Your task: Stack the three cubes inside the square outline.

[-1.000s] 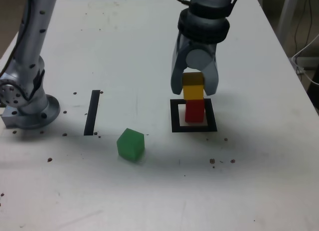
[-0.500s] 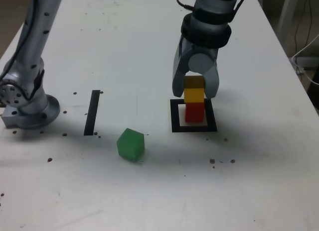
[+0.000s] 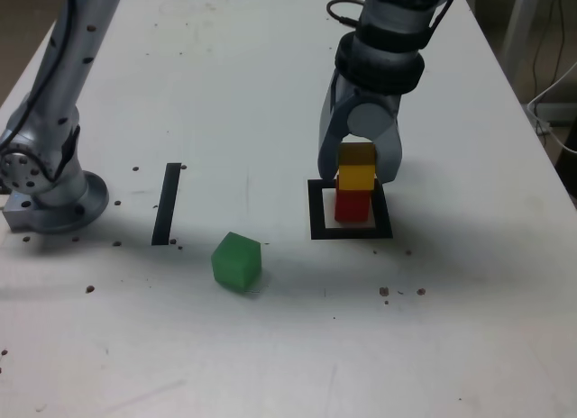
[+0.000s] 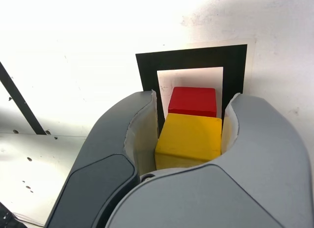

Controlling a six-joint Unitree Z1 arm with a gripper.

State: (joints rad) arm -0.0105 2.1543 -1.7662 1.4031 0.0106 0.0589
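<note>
The yellow cube's lower edge (image 3: 356, 188) is still a little above the red cube (image 3: 353, 206), so it is too early to open my gripper and I should lower the yellow cube a little further next.
In the exterior view my gripper (image 3: 359, 173) is shut on the yellow cube (image 3: 356, 177), one finger on each side. It holds that cube directly over the red cube (image 3: 353, 206), and the two do not touch yet. The red cube stands inside the square outline (image 3: 315, 211). The wrist view shows the yellow cube (image 4: 189, 139) between the pads, with the red cube (image 4: 193, 101) just beyond it in the square outline (image 4: 191, 58). The green cube (image 3: 237, 260) lies alone on the table, toward the exterior view's left and nearer the front, turned at an angle.
A straight black strip (image 3: 168, 202) lies on the white table to the exterior view's left of the green cube. The arm's grey base (image 3: 50, 188) stands at the far left. Small dark specks dot the table.
The gripper has come down with the yellow cube, to just a little above the red cube. The green cube has not moved.
</note>
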